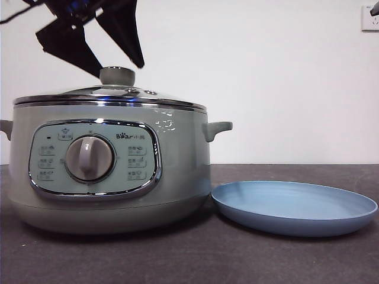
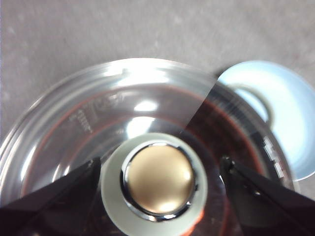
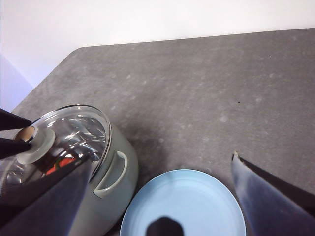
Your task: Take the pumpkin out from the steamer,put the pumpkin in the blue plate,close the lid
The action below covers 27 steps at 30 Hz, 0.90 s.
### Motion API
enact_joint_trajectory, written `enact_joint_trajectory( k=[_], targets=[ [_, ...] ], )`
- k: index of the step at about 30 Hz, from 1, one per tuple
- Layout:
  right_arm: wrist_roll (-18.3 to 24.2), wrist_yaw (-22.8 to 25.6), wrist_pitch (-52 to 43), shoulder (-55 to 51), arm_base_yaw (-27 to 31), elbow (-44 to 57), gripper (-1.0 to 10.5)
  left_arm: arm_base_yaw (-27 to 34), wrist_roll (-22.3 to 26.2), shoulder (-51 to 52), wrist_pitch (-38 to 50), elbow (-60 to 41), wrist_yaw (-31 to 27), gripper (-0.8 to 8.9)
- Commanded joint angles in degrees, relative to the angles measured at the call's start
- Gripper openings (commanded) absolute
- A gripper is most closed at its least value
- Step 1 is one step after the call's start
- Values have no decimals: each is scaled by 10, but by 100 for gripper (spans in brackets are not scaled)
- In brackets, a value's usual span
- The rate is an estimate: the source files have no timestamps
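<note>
I will next use my left gripper to grab the glass lid by its pale green knob (image 1: pixel 117 76) (image 2: pixel 157 179), and that will open the steamer for the pumpkin.
The steamer (image 1: pixel 177 171) stands at the left of the table with the glass lid (image 1: pixel 118 92) seated on its rim. My left gripper (image 1: pixel 118 70) hangs just over the lid's pale green knob (image 2: pixel 157 179), open, one jaw on each side with a gap to the knob. Of the pumpkin, only an orange-red patch (image 3: pixel 61 163) shows through the glass. The blue plate (image 1: pixel 294 207) lies bare on the table right of the steamer. High over the plate (image 3: pixel 197 196) is my right gripper (image 3: pixel 162 157), open and holding nothing.
Dark grey tabletop (image 3: pixel 206 88) stretches behind the steamer and plate. The steamer's side handle (image 1: pixel 218 128) points toward the plate. A white wall with a socket (image 1: pixel 370 19) is at the back.
</note>
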<state>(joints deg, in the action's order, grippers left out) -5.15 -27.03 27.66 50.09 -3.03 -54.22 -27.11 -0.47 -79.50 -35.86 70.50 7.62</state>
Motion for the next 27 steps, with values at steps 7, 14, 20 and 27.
enact_joint_trajectory(
  k=[7,14,20,27],
  targets=[
    [-3,0,0,0,-2,-1,473,-8,23,-9,-11,1,-2,299],
    [-3,2,16,0,-2,-1,473,-7,42,-9,-18,2,-2,-6],
    [-3,2,21,1,-2,-1,473,-7,42,9,-6,2,-5,-8],
    [-4,-1,21,1,-2,-1,473,-7,34,84,16,2,-53,-8]
  ],
)
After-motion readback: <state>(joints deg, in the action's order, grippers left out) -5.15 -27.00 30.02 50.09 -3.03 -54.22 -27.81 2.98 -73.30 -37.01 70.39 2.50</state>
